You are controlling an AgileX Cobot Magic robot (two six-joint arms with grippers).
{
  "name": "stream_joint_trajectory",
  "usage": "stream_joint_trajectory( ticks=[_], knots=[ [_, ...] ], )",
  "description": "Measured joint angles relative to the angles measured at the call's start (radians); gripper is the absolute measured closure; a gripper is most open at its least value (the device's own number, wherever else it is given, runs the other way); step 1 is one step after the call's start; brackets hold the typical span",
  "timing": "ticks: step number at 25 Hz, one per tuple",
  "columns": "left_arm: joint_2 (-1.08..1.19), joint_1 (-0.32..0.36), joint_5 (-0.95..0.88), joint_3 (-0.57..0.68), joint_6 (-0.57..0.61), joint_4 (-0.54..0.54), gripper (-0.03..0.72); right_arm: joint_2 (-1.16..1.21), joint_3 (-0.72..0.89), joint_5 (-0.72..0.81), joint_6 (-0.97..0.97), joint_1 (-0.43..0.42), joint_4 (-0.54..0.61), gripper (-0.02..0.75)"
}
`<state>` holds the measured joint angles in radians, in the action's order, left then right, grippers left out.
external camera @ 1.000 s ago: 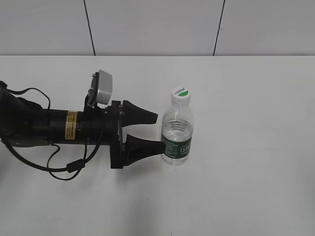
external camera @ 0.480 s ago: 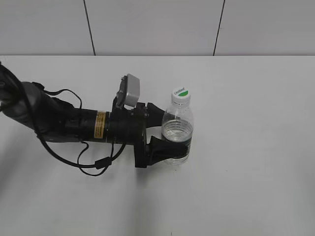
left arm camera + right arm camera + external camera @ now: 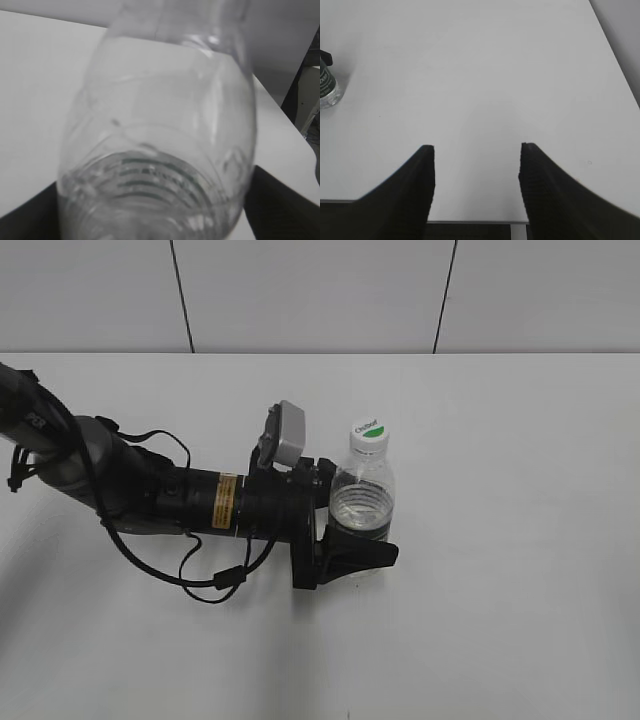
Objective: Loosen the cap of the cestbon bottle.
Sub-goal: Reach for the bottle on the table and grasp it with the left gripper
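Observation:
The cestbon bottle's cap should stay free to loosen, so the left gripper will next grab the cestbon bottle by its lower body (image 3: 360,516) (image 3: 155,190).
The cestbon bottle (image 3: 362,495) stands upright on the white table (image 3: 520,540), clear, part full of water, with its dark green label low down. Its white cap (image 3: 368,433) with the green half-disc sits on top. My left gripper (image 3: 365,522) is open, and its black fingers straddle the bottle's lower body. The near finger reaches past the bottle and the far finger is hidden behind it. In the left wrist view the bottle (image 3: 165,125) fills the frame between the fingers (image 3: 155,220), and the cap is out of view. My right gripper (image 3: 476,150) is open and empty, and it is out of the exterior view.
The left arm with its cables lies low across the table's left side (image 3: 150,500). The right wrist view shows the bottle's base (image 3: 326,87) far to the left and the table's near edge (image 3: 470,221) below the fingers. A panelled wall stands behind the table.
My left arm has moved to the right. Its open fingers have gone from just touching the bottle's side to straddling it. The bottle has stayed upright in place.

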<state>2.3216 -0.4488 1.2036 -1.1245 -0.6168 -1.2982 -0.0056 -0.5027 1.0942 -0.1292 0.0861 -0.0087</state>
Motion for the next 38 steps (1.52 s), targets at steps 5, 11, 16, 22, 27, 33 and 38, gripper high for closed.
stream_joint_trajectory(
  ticks=[5, 11, 16, 22, 27, 33, 38],
  knots=[
    [0.0, -0.001, 0.0, 0.0, 0.0, 0.0, 0.125, 0.0, 0.0, 0.0, 0.0, 0.0, 0.0, 0.314],
    [0.0, -0.001, 0.0, 0.0, -0.001, 0.0, 0.129, 0.0, 0.0, 0.0, 0.0, 0.0, 0.0, 0.314],
    [0.0, -0.001, -0.001, -0.001, -0.001, 0.0, 0.203, 0.0, -0.004, -0.012, 0.016, 0.0, 0.001, 0.314],
    [0.0, -0.001, -0.001, -0.003, 0.0, -0.002, 0.305, 0.095, -0.063, -0.053, 0.119, 0.0, 0.042, 0.314],
    [0.0, -0.001, -0.001, -0.003, 0.0, -0.002, 0.311, 0.379, -0.155, -0.036, 0.129, 0.0, 0.103, 0.314],
    [0.0, -0.001, 0.0, -0.003, 0.0, -0.004, 0.311, 0.716, -0.306, 0.004, 0.129, 0.0, 0.166, 0.314],
    [0.0, -0.001, 0.002, -0.003, 0.0, -0.005, 0.312, 0.944, -0.43, 0.031, 0.129, -0.001, 0.243, 0.315]
  ],
)
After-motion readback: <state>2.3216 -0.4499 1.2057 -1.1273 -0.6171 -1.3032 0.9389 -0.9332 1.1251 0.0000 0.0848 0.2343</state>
